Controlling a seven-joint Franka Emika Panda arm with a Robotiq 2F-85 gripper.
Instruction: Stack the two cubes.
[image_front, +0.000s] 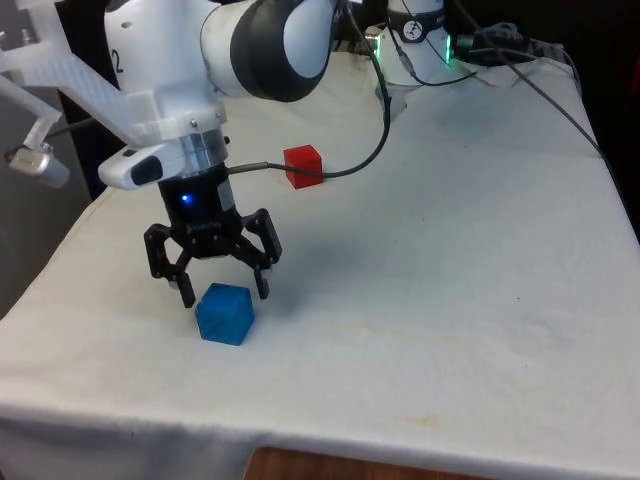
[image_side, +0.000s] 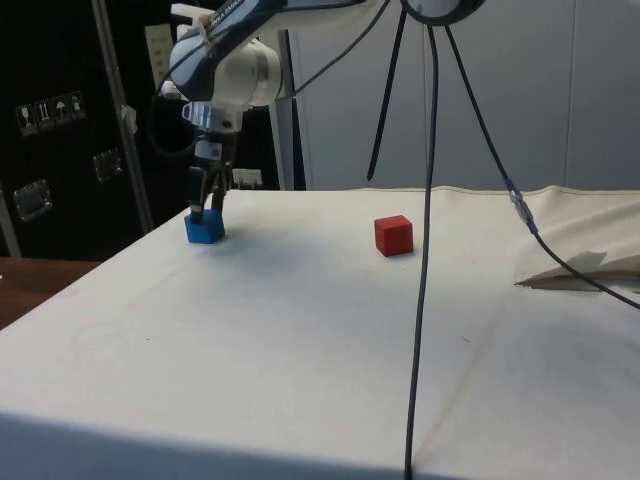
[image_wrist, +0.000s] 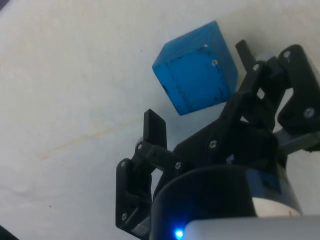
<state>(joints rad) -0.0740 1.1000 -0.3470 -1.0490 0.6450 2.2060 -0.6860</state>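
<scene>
Next, my gripper takes hold of the blue cube (image_front: 224, 314) by two opposite sides. Then it stacks the blue cube on the red cube (image_front: 303, 165).
A blue cube (image_front: 224, 314) rests on the white cloth near the front view's left, close to the table's near edge. My gripper (image_front: 225, 292) hangs open right over it, one fingertip on each side and about level with the cube's top. In the wrist view the blue cube (image_wrist: 196, 75) lies between the spread fingers (image_wrist: 155, 127), untouched. From the side, the gripper (image_side: 208, 205) stands just above the blue cube (image_side: 204, 228). A red cube (image_front: 303, 165) sits alone farther back on the cloth; it is the red cube (image_side: 393, 235) to the right in the side view.
A black cable (image_front: 370, 160) runs over the cloth and passes the red cube. In the side view a cable (image_side: 430, 200) hangs down in front of the table. The cloth's edge (image_front: 60, 240) drops off just left of the gripper.
</scene>
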